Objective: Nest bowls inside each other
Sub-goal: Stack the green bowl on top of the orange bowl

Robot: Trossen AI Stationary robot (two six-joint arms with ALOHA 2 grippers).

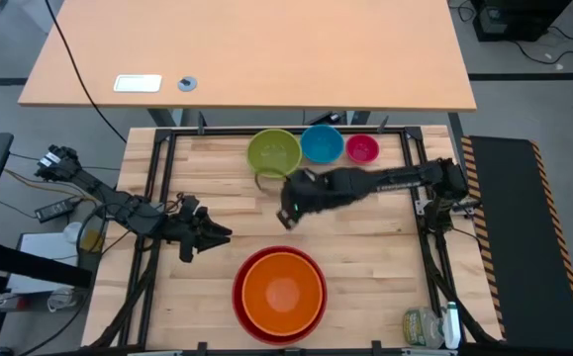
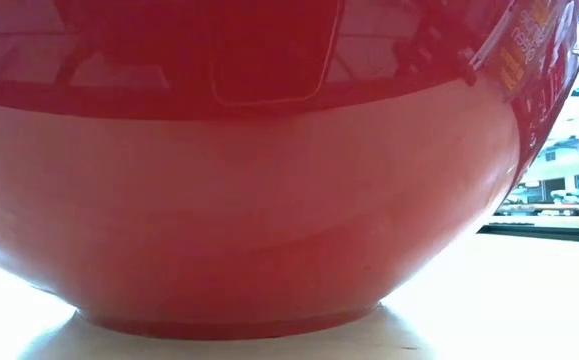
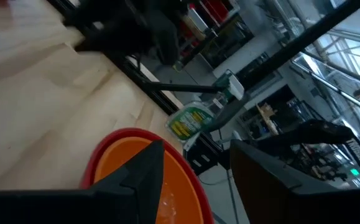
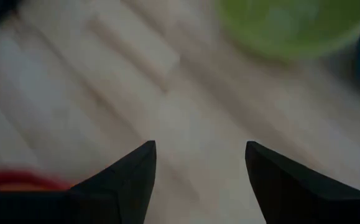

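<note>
The lime green bowl should go inside the orange bowl, so my right gripper should pick the lime green bowl up by its rim next.
The orange bowl sits inside the red bowl near the table's front edge; the red bowl's wall fills the low view, standing on its foot. At the far edge, the lime green bowl, the blue bowl and the pink bowl stand in a row. My right gripper hangs open over bare wood between the green bowl and the red one, empty. My left gripper waits open to the left of the red bowl, pointing level, empty.
Black frame rails run along the table's sides and far edge. A bottle and a packet lie at the near right corner. Bare wood lies between the nested pair and the far row.
</note>
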